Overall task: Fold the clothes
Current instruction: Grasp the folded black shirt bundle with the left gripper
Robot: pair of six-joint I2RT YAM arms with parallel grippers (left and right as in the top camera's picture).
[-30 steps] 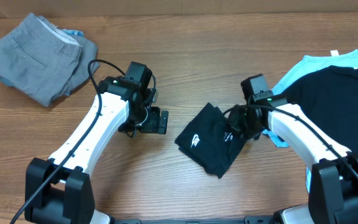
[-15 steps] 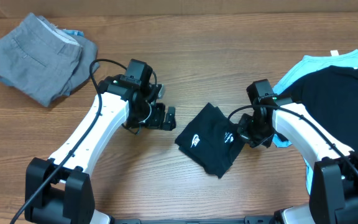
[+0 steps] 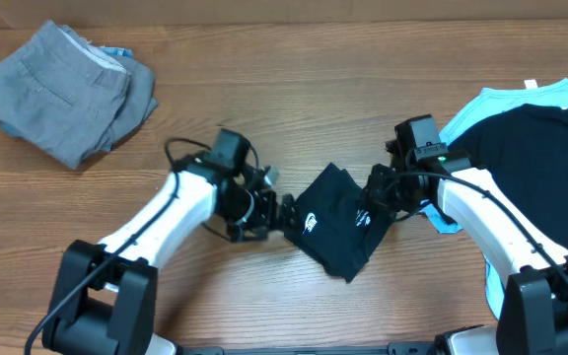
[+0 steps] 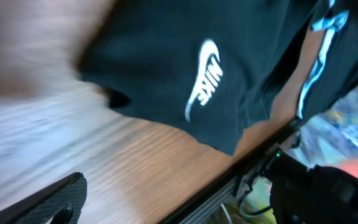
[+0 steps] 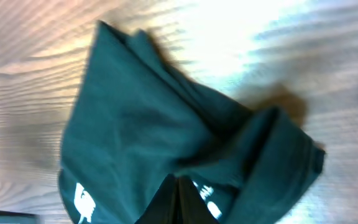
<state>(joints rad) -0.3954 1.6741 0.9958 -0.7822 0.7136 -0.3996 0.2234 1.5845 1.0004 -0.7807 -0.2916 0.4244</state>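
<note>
My left gripper is due to grab the T-shirt's edge (image 3: 296,233) (image 4: 178,123) beside the swoosh next, to stack the folded black T-shirt on the trousers with the logo up.
The clothes, a black T-shirt (image 3: 331,225) folded into a small packet, lie mid-table with the white swoosh logo (image 3: 310,223) facing up. My left gripper (image 3: 281,212) stands wide open at the packet's left edge. In the left wrist view the T-shirt (image 4: 185,56) and its logo (image 4: 204,81) fill the top, with one finger (image 4: 58,199) low at the left and bare wood beside it. My right gripper (image 3: 374,195) sits at the packet's right edge. Its shut fingertips (image 5: 175,200) rest over the T-shirt (image 5: 142,124) by the white lettering, with no fabric visible between them.
Grey trousers (image 3: 55,89) lie bunched at the back left. At the right edge a larger black garment (image 3: 540,163) lies spread over a light-blue shirt (image 3: 521,97). The table's front edge (image 4: 253,162) runs in front of the packet, at the lower right in the left wrist view.
My left gripper has swung right and forward from bare wood to the packet's left edge, staying open. The right gripper stayed shut and shifted slightly along the packet's right edge.
</note>
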